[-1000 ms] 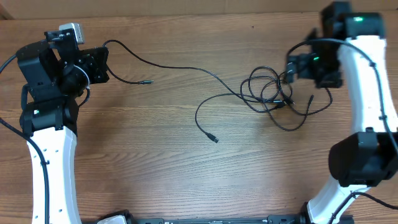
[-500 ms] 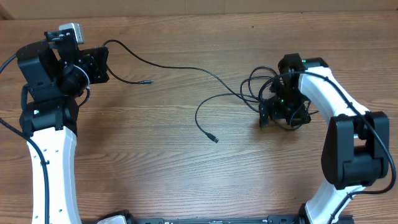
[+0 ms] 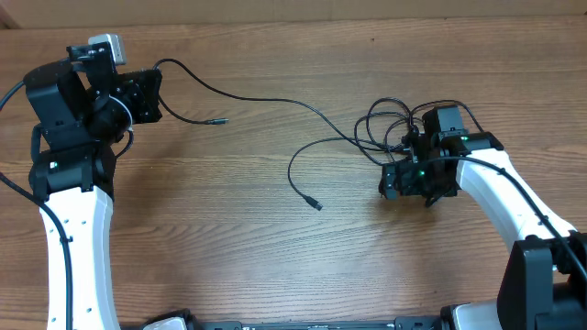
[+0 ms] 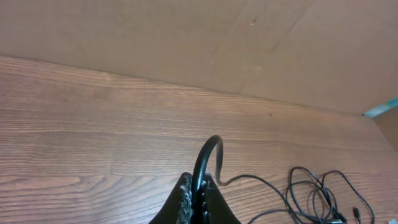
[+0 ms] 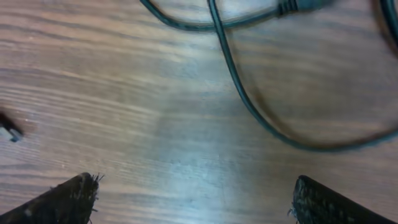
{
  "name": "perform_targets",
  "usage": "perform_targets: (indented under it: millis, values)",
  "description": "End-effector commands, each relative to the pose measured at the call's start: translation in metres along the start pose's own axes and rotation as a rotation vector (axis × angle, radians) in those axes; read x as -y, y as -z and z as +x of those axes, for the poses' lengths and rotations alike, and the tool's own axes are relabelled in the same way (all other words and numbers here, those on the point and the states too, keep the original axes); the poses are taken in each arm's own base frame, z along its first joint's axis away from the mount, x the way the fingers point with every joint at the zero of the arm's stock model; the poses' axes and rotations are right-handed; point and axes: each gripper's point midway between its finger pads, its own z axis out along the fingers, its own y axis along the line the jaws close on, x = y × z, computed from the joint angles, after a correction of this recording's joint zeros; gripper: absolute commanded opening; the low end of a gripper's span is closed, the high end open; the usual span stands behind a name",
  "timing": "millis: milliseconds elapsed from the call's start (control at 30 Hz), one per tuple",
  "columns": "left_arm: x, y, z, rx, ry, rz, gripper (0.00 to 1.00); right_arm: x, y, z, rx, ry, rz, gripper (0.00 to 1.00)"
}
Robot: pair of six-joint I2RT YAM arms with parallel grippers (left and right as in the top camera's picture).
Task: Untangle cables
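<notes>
I will next grab the cable loop with my right gripper at the knot's front edge [image 3: 387,143] to untangle the cables, while my left gripper holds its piece of cable.
The cables are thin black cords. A knot of their loops [image 3: 394,133] lies at the right of the table, also seen in the left wrist view [image 4: 317,196]. One long strand [image 3: 266,99] runs left from the knot to my left gripper [image 3: 147,96]. That gripper [image 4: 198,194] is shut on the strand [image 4: 208,149], which arches up out of its fingertips. Two plug ends [image 3: 315,203] [image 3: 218,120] lie loose on the wood. My right gripper [image 3: 417,183] hovers low at the knot's front edge. It [image 5: 196,199] is open, with bare wood between its fingers and a cable loop [image 5: 249,106] just ahead.
A cardboard wall [image 4: 186,37] stands along the back of the wooden table [image 3: 275,257]. A bit of blue tape [image 4: 380,107] shows at its right end. Thick black wires hang off both arms.
My right arm has swung down from the back right corner to the front of the knot, jaws still wide. The left arm and its strand have not moved.
</notes>
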Motion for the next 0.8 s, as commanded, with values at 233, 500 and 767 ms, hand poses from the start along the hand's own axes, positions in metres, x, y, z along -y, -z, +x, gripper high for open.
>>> perform_targets:
  millis: [233, 500, 767]
  values:
    - [0.009, 0.011, -0.011, 0.032, -0.009, 0.028, 0.04, 0.045, 0.009, -0.022, 0.080, 0.117, 0.282, 1.00]
    - [0.009, 0.011, -0.011, 0.032, 0.006, 0.029, 0.04, 0.038, 0.009, -0.042, 0.110, 0.543, 0.274, 1.00]
    - [0.010, 0.010, -0.010, 0.031, 0.024, 0.034, 0.04, 0.032, 0.006, -0.028, 0.064, 0.534, 0.223, 1.00]
